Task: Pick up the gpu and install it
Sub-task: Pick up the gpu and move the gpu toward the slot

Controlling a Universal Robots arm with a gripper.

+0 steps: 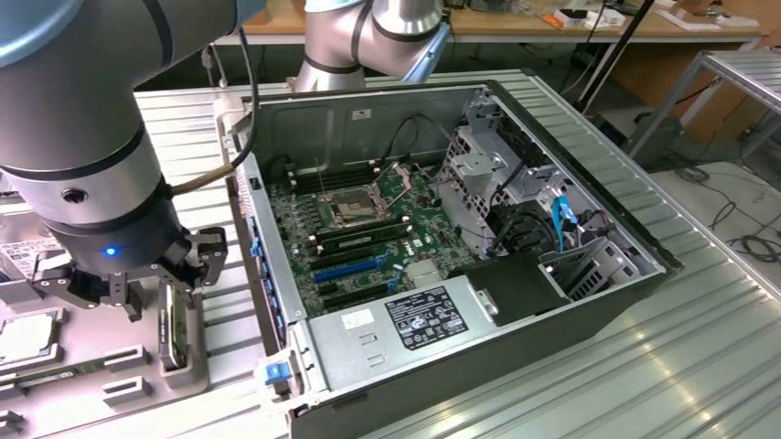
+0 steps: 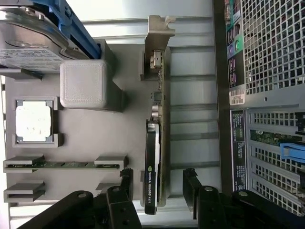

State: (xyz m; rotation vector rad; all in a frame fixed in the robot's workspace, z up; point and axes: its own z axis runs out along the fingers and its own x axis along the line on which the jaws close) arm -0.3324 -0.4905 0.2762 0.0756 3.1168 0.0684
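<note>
In the exterior view my gripper's fingers are still around the GPU's top edge, short of the GPU's sides, so it is too early to close on the GPU. I should lower my gripper about 3 cm first, then close on the GPU.
The gpu [image 2: 154, 162] stands on edge in a slot of the grey parts holder [image 2: 119, 133], with its silver bracket [image 2: 159, 33] at the end away from the fingers. In the exterior view the gpu [image 1: 172, 335] is at the lower left, beside the open computer case [image 1: 610, 302]. My gripper [image 2: 158, 188] is open. One black finger [image 2: 125, 186] is on each side of the card's near end, with a gap on both sides. From outside, the gripper [image 1: 163, 282] hangs just above the card.
The holder also carries a hard drive [image 2: 28, 45], a processor chip [image 2: 33, 121], a memory stick [image 2: 62, 164] and a grey block [image 2: 83, 83]. The case's perforated rear panel [image 2: 271, 57] runs close alongside. Inside the case are blue expansion slots [image 1: 347, 267] and the power supply [image 1: 415, 315].
</note>
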